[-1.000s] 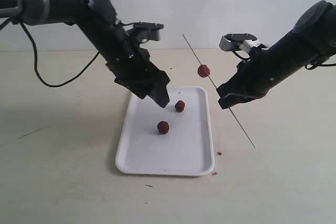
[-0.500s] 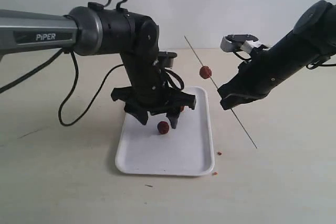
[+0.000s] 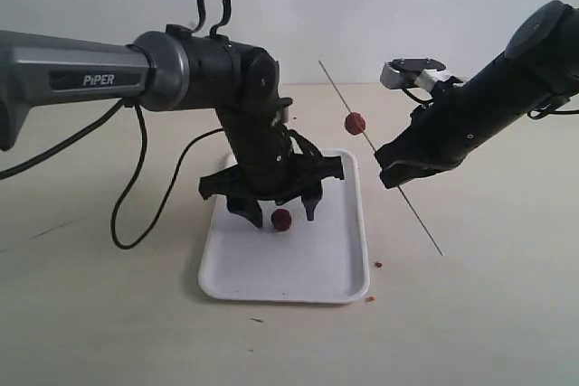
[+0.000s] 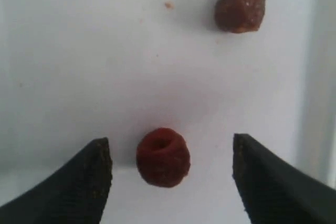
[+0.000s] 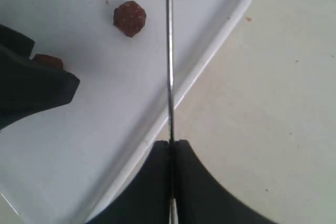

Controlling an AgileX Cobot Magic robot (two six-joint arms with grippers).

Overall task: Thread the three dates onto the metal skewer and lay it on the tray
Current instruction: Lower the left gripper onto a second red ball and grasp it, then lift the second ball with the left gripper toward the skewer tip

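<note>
The date in the tray should go onto the skewer (image 3: 425, 230) as another date, so my left gripper will grab it next by its plump body (image 3: 281, 221).
The white tray (image 3: 339, 268) lies mid-table. Two of the three dates rest on it. My left gripper (image 3: 283, 217) points straight down, open, its fingers either side of one date (image 3: 281, 220) and apart from it. The left wrist view shows that date (image 4: 163, 157) between the open fingers of the left gripper (image 4: 169, 174) and the second date (image 4: 240, 5) further off. The third date (image 3: 355, 123) is threaded on the metal skewer (image 3: 425, 230), which slants in the air right of the tray. My right gripper (image 3: 391, 178) is shut on the metal skewer (image 5: 169, 66).
Tiny reddish crumbs (image 3: 378, 264) lie on the table by the tray's near right corner. The left arm's black cable (image 3: 136, 214) loops over the table on the left. A pale wall stands behind.
The left arm swung over the tray, turned its gripper straight down and lowered its open fingers around the nearer date. The right arm and skewer stayed still.
</note>
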